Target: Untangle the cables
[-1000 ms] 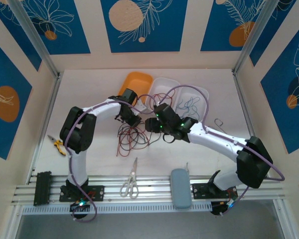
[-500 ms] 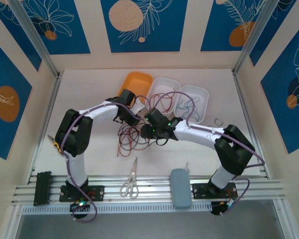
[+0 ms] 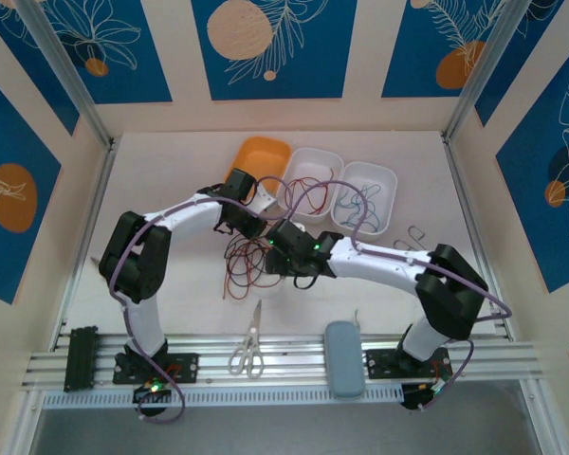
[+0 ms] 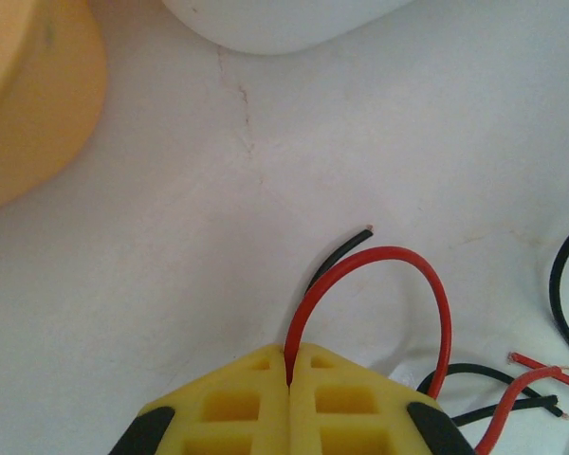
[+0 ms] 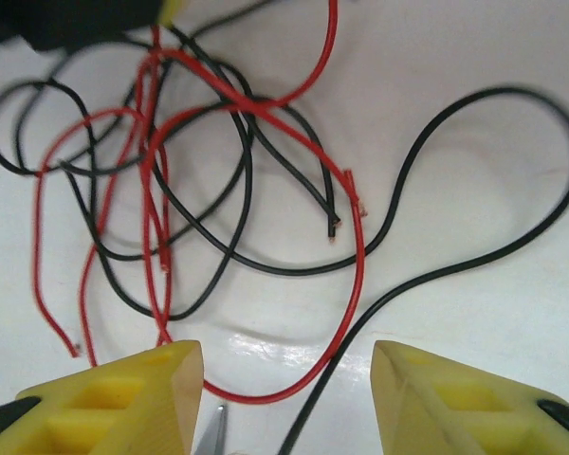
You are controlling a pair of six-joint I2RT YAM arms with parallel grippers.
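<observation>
My right gripper should take the red loop between its fingers near the loop's end. Then it can pull the loop away and untangle the cables.
The cables (image 3: 249,267) lie in a loose tangle of red and black loops at the table's middle. In the right wrist view the tangle of cables (image 5: 199,171) spreads just ahead of my right gripper (image 5: 286,379), which is open, with a red loop and a black strand passing between its fingers untouched. My left gripper (image 4: 289,349) is shut on a red cable (image 4: 398,254) that arches out of the jaws to the right; a black cable end (image 4: 346,248) lies behind it. From above, the left gripper (image 3: 249,227) sits at the tangle's far edge and the right gripper (image 3: 277,261) at its right.
An orange bowl (image 3: 261,156) and two white trays (image 3: 308,171) (image 3: 372,190) stand behind the tangle; the right tray holds blue wire. Scissors (image 3: 248,341) and a grey case (image 3: 343,358) lie near the front rail. A black block (image 3: 80,358) sits front left.
My right arm has swung left and brought its open gripper over the tangle. The left gripper has stayed shut on the red cable, almost in place.
</observation>
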